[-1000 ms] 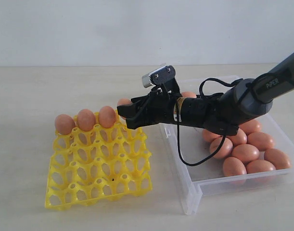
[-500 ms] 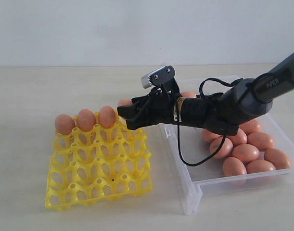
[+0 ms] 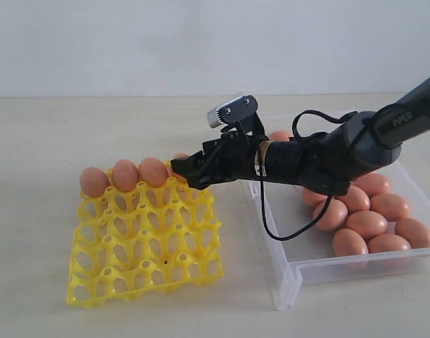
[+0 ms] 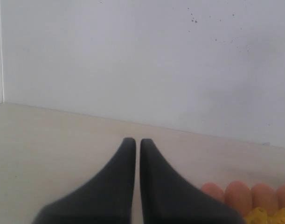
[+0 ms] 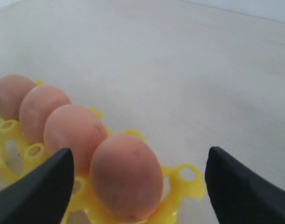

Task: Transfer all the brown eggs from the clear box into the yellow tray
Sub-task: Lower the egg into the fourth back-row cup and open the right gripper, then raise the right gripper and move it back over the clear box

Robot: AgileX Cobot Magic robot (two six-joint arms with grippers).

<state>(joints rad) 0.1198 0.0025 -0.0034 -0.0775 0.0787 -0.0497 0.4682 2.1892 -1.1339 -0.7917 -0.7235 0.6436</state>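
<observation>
Next, my right gripper reaches the clear box (image 3: 285, 276) and grabs a brown egg by its rounded sides to fill the yellow tray (image 3: 146, 243).
The yellow tray (image 3: 146, 243) lies left of centre with brown eggs (image 3: 125, 174) along its back row. My right gripper (image 3: 184, 169) hovers at that row's right end, open, its fingers (image 5: 42, 189) standing wide on either side of the end egg (image 5: 126, 176), which sits in its cup untouched. The right gripper (image 5: 138, 156) holds nothing. Several more brown eggs (image 3: 368, 224) lie in the clear box (image 3: 285, 276) on the right. My left gripper (image 4: 136, 141) is shut and empty above the table, with eggs (image 4: 238, 196) and a tray corner (image 4: 268, 217) beside it.
The right arm's black forearm (image 3: 306, 165) and its looping cable (image 3: 292, 229) reach over the box's left part. A pale wall (image 3: 200, 42) rises behind the beige table (image 3: 39, 141).
My right gripper's fingers have spread wide and let go of the fourth egg, which now rests lower in the tray's back row. The clear box has shifted slightly to the right.
</observation>
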